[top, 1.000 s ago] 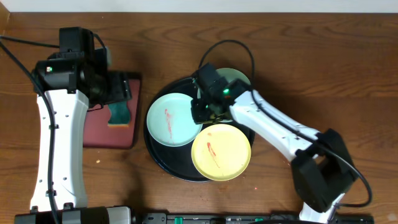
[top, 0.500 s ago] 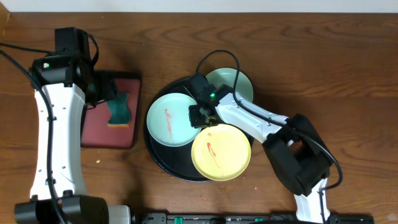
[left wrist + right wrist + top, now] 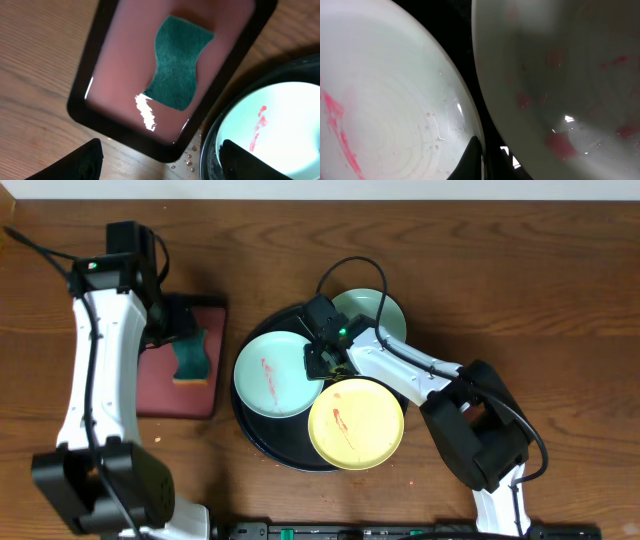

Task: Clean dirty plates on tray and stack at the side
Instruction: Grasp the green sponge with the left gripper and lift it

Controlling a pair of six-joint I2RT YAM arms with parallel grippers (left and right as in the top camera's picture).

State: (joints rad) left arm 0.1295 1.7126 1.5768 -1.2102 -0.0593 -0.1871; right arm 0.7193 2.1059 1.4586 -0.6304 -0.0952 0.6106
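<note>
The sponge's wide ends and bottom should stay free to clean plates, so my left gripper needs to grab the green sponge across its narrow middle (image 3: 191,356) (image 3: 176,63) next.
The black tray (image 3: 262,442) carries three plates: a mint-green one (image 3: 268,375) with a red smear at the left, a yellow one (image 3: 355,423) with a red smear at the front, and a second mint-green one (image 3: 378,313) at the back. My right gripper (image 3: 318,366) is shut on the right rim of the left mint-green plate (image 3: 385,110); one finger (image 3: 473,159) lies on the rim. Beside it a shadowed plate (image 3: 560,75) shows red spots. My left gripper (image 3: 160,165) hangs open over the red tray's near edge, holding nothing.
A rectangular red tray (image 3: 160,395) left of the black tray holds a green sponge (image 3: 190,358), also seen in the left wrist view as the sponge (image 3: 180,62) on the wet red tray (image 3: 115,90). Water drops (image 3: 187,159) lie between the trays. A black cable (image 3: 350,260) arcs over the back plate.
The right gripper has closed onto the left mint-green plate's rim, and the plate has shifted slightly left. The right arm's elbow has folded in. The left arm has swung a little right over the red tray.
</note>
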